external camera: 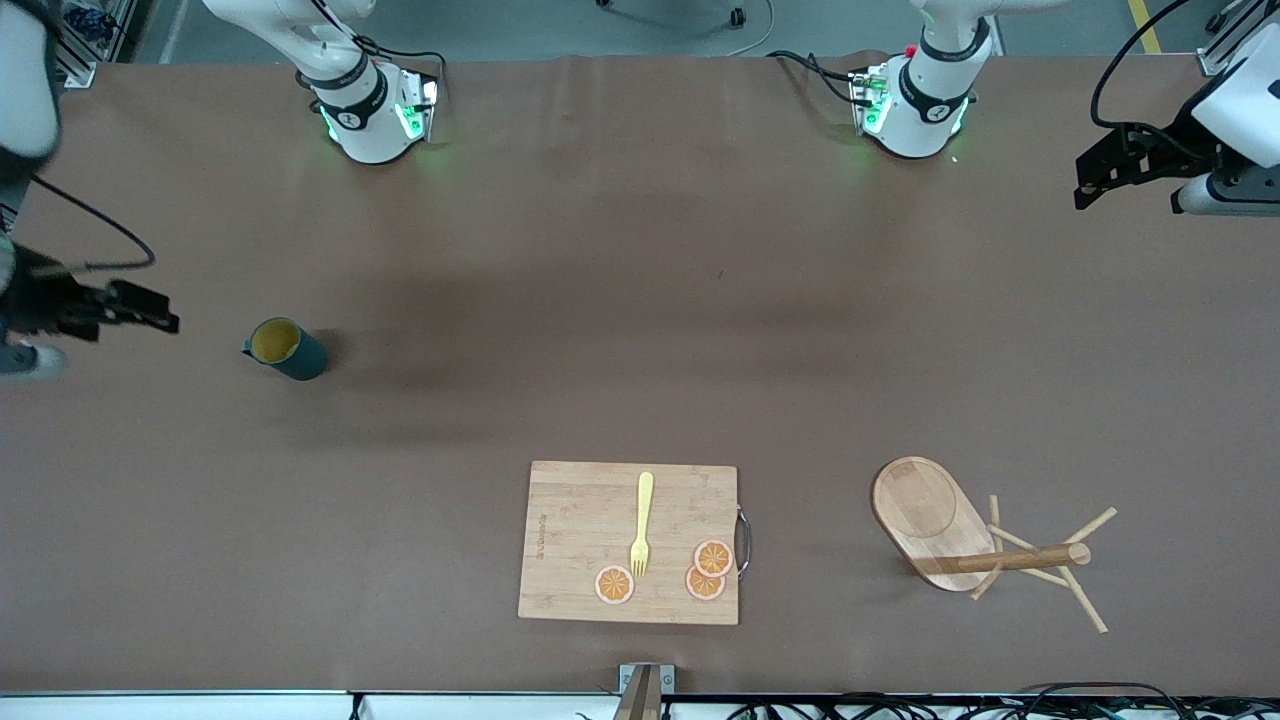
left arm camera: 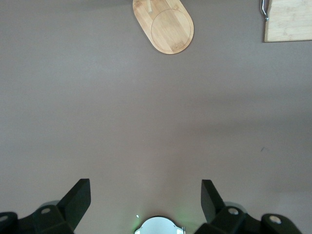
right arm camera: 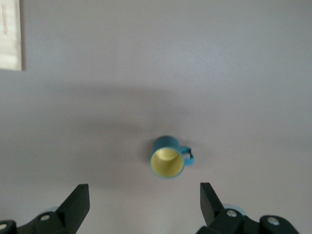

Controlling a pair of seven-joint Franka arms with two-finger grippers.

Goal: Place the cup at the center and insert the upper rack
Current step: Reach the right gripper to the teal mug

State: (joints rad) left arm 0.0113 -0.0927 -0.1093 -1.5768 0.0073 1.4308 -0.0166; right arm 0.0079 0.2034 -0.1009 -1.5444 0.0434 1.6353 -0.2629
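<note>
The cup should next be grabbed by its rim (external camera: 254, 343) (right arm camera: 183, 161) with my right gripper, so that I can place it at the center of the table.
The cup (external camera: 285, 348), dark teal outside and yellow inside, stands upright toward the right arm's end of the table; in the right wrist view the cup (right arm camera: 168, 158) shows its small handle. My right gripper (external camera: 150, 305) hangs open and empty over that end of the table, apart from the cup, its jaws (right arm camera: 145, 195) wide. The upper rack (external camera: 960, 540), a wooden mug tree, stands upright on its base toward the left arm's end, nearer to the front camera. Its oval base (left arm camera: 168, 24) shows in the left wrist view. My left gripper (external camera: 1085, 180) hovers open and empty (left arm camera: 145, 195) over the left arm's end.
A rectangular wooden cutting board (external camera: 630, 540) lies near the front camera at mid-table, carrying a yellow fork (external camera: 642, 525) and three orange slices (external camera: 712, 558). Its corner (left arm camera: 290, 19) and edge (right arm camera: 9, 34) appear in the wrist views. The arm bases (external camera: 365, 110) (external camera: 915, 100) stand farthest from the camera.
</note>
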